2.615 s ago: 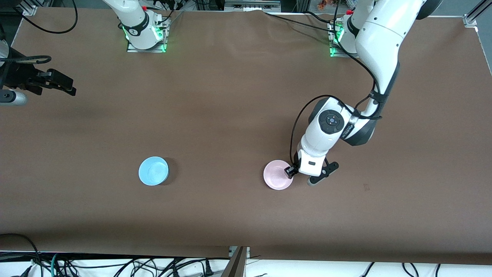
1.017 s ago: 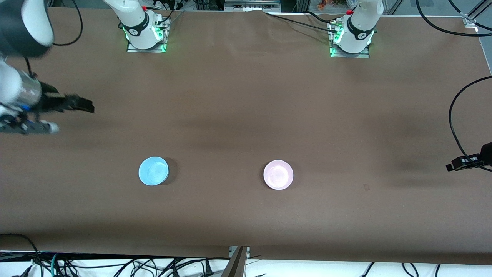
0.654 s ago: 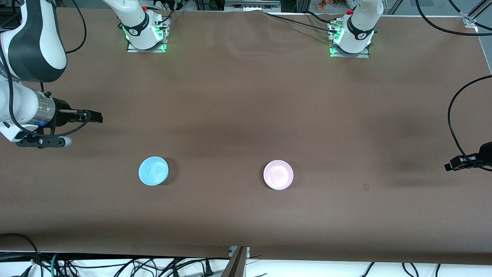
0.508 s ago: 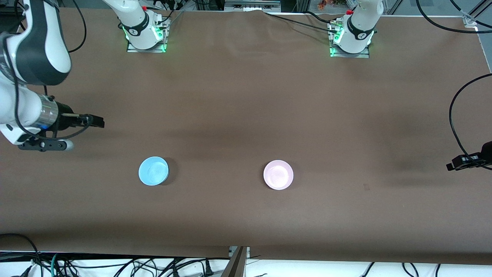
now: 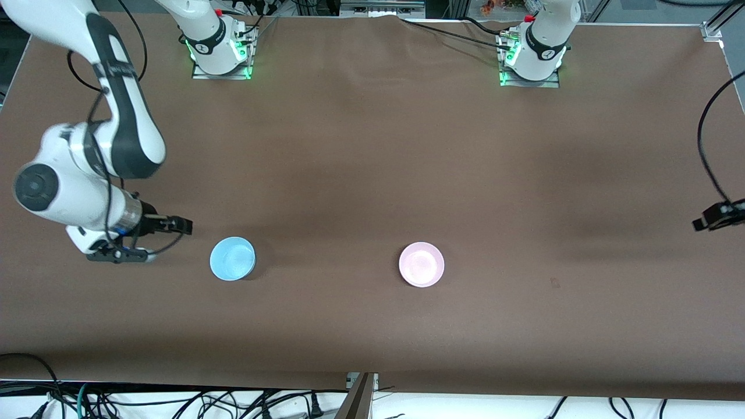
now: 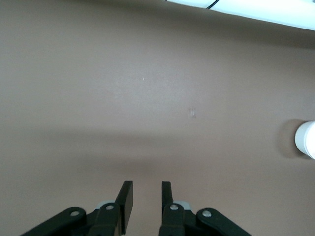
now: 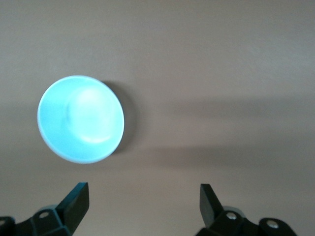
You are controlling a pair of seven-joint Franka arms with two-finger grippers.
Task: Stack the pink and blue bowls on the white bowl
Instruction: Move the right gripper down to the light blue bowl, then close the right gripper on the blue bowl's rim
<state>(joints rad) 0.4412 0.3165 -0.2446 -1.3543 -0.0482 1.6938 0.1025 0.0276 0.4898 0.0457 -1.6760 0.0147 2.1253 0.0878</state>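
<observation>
My right gripper should grab the blue bowl by its rim [image 5: 241, 278] next, so the light blue bowl can be stacked into the pink bowl [image 5: 421, 265].
The light blue bowl [image 5: 232, 258] sits alone on the brown table, toward the right arm's end. My right gripper [image 5: 183, 225] hovers low beside it, open wide and empty. In the right wrist view the blue bowl [image 7: 81, 119] lies just ahead of the right gripper [image 7: 142, 194]. The pink bowl [image 5: 421, 265] rests near the table's middle. I cannot make out the white bowl apart from it. My left gripper [image 5: 707, 220] waits over the left arm's end of the table. The left gripper [image 6: 146, 189] stands slightly open with nothing between its fingers. A pale bowl edge [image 6: 307, 139] shows there.
The two arm bases [image 5: 220, 46] [image 5: 532, 55] stand along the table's edge farthest from the front camera. Cables [image 5: 174, 401] hang below the nearest table edge. Brown table cloth [image 5: 372, 174] lies between the bowls and the bases.
The left gripper let go of the pink bowl and drew back to the left arm's end of the table. The right arm swung in and down, ending beside the blue bowl.
</observation>
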